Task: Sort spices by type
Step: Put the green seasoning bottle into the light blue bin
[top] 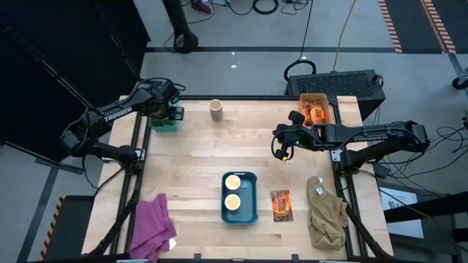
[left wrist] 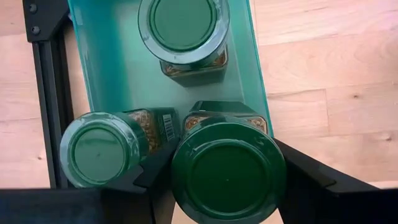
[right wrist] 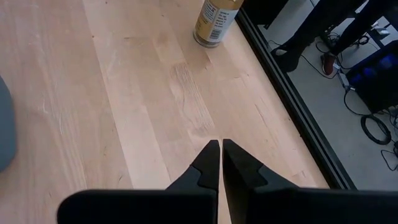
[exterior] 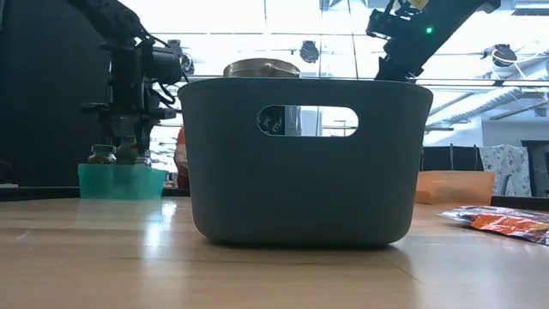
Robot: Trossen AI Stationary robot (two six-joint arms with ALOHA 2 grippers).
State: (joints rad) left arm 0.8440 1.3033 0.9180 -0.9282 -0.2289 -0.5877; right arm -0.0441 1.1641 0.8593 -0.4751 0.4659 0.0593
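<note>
My left gripper has the green jar's lower part (left wrist: 225,111) inside the bin's rim and the green jar would stay in the teal bin (left wrist: 115,62), so it is time to open now.
Three green-lidded jars are in the teal bin (left wrist: 112,74) at the table's far left corner (top: 162,126). My left gripper (left wrist: 227,168) comes down over that bin (top: 167,115) and is shut on one green jar (left wrist: 227,165). The two other green jars (left wrist: 99,148) (left wrist: 183,25) stand on the bin's floor. Two cream-topped jars (top: 232,191) sit in the blue-grey bin (top: 252,212). A third cream-topped jar (top: 216,109) (right wrist: 214,22) stands alone near the far edge. One orange packet (top: 281,205) lies flat on the table. My right gripper (right wrist: 219,144) is shut and hovers over bare wood (top: 282,152). My left gripper pinches the green jar between its two fingers (left wrist: 158,171), one on each side just under the lid's rim (left wrist: 180,168). It comes from above, pointing down. The jar is upright with its lower part inside the teal bin. The lid hides whether its base rests on the floor.
An orange bin (top: 325,98) with more packets sits at the far right corner. A purple cloth (top: 150,226) lies at the near left and a khaki cloth (top: 325,212) at the near right. The blue-grey bin (exterior: 304,163) fills the low view. Bare wood lies between the bins.
</note>
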